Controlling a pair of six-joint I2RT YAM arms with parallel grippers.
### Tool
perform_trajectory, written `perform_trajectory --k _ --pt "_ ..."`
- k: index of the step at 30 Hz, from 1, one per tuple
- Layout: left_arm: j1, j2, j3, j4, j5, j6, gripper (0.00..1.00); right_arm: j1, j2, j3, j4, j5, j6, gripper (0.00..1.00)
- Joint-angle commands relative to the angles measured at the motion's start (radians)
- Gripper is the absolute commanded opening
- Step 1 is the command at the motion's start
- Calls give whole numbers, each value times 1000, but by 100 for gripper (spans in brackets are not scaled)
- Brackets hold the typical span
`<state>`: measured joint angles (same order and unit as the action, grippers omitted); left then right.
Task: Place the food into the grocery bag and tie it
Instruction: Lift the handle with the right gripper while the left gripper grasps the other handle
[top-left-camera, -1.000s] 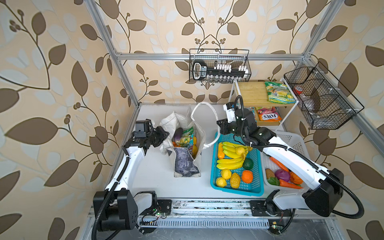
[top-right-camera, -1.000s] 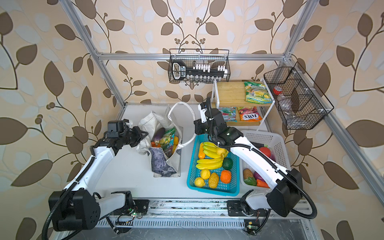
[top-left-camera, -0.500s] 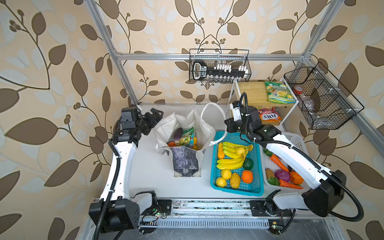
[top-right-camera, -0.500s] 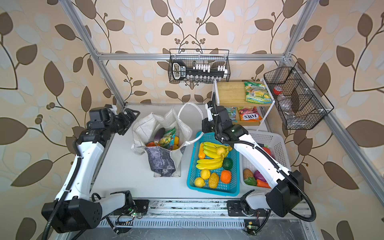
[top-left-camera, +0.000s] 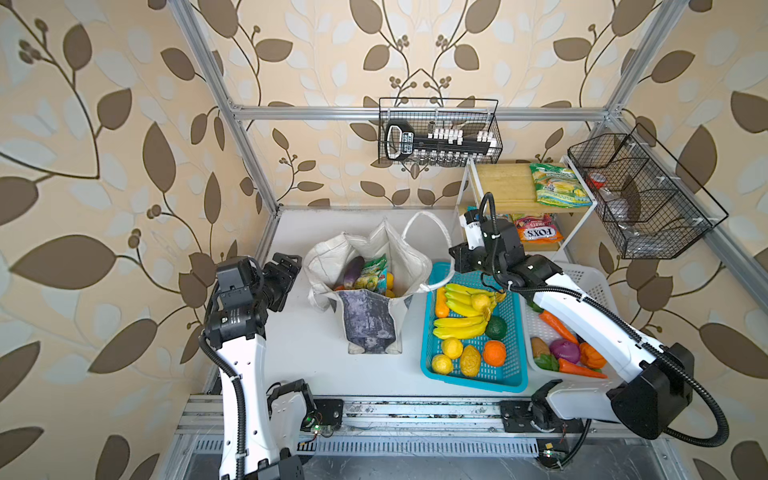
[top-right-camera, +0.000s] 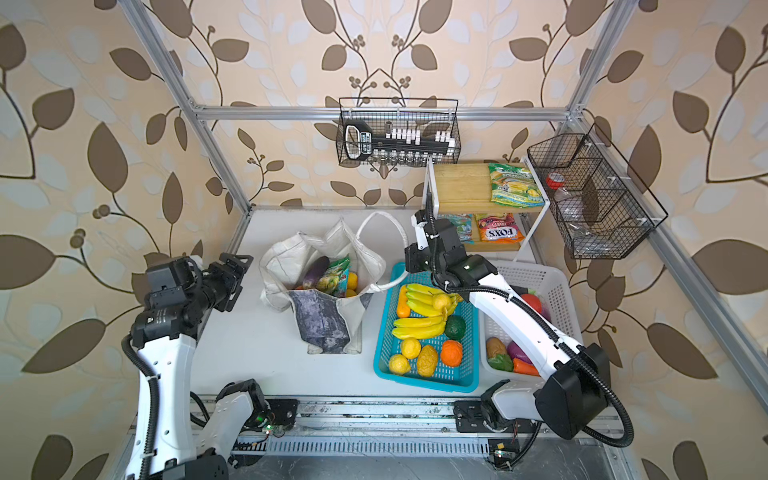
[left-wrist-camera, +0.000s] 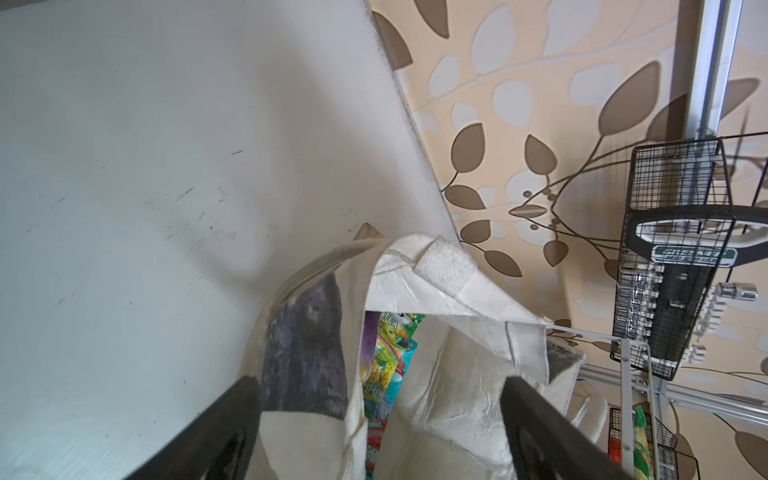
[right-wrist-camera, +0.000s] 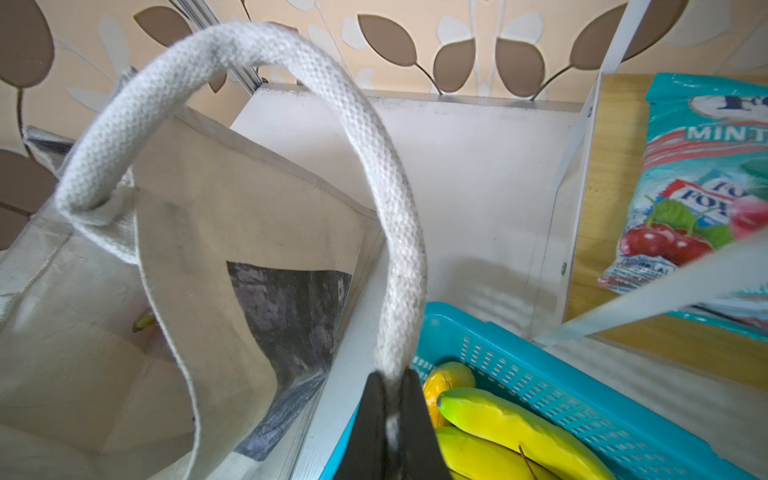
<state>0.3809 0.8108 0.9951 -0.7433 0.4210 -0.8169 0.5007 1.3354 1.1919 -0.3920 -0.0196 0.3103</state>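
Observation:
My left gripper reaches the grocery bag and grabs its free handle next, opposite the loop my right gripper holds, to tie both together.
The grocery bag stands open in mid-table, and both top views show food in it. A purple eggplant, a green packet and yellow fruit show at its mouth. My right gripper is shut on the bag's white loop handle, holding it up over the blue basket's far corner. My left gripper hangs open just left of the bag, apart from it, its fingers framing the bag's near rim.
A blue basket with bananas and fruit sits right of the bag, and a white basket of vegetables lies beyond it. A shelf with sweet packets stands at the back right. Wire baskets hang on the walls.
My left gripper let go of the bag's left side, opened and drew back to the left. The bag's mouth spread wider. The right gripper kept its hold on the handle.

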Motion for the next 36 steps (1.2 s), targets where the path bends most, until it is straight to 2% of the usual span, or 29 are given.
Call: perform_trajectory --k 1,9,12,14,16,18,20,24,26,27,30,31,35,36 --pt "4 -24 1 -168 -52 -72 85 -5 -43 -18 39 -25 0 0" --pt "4 -134 -125 -253 -92 -305 86 -2 -57 -21 42 -43 -1 0" --pt "4 -164 -215 -224 -13 -426 86 -2 -62 -30 43 -44 -8 0" --pt "5 -182 -323 -102 110 -533 85 -2 -67 -42 52 -49 -10 0" --pt "5 -197 -432 50 180 -648 84 -2 -71 -52 58 -54 -10 0" --pt "4 -202 -523 217 197 -739 84 -2 -72 -61 67 -60 -10 0" --pt "3 -174 -577 371 206 -769 87 -2 -71 -64 71 -67 -10 0" --pt "0 -95 -612 438 235 -807 90 -1 -64 -65 74 -70 -7 0" --pt "-1 -65 -664 582 253 -871 87 4 -61 -67 80 -66 -5 0" --pt "-4 -49 -679 627 254 -893 84 6 -58 -68 81 -62 -6 0" --pt "-12 -4 -687 699 250 -902 65 10 -41 -64 84 -59 -3 0" --pt "-12 6 -683 697 246 -893 56 13 -38 -64 86 -59 -2 0" --pt "-10 37 -658 673 216 -839 12 17 -35 -62 91 -58 0 0" --pt "-8 39 -647 657 206 -819 4 16 -35 -61 91 -63 0 0"
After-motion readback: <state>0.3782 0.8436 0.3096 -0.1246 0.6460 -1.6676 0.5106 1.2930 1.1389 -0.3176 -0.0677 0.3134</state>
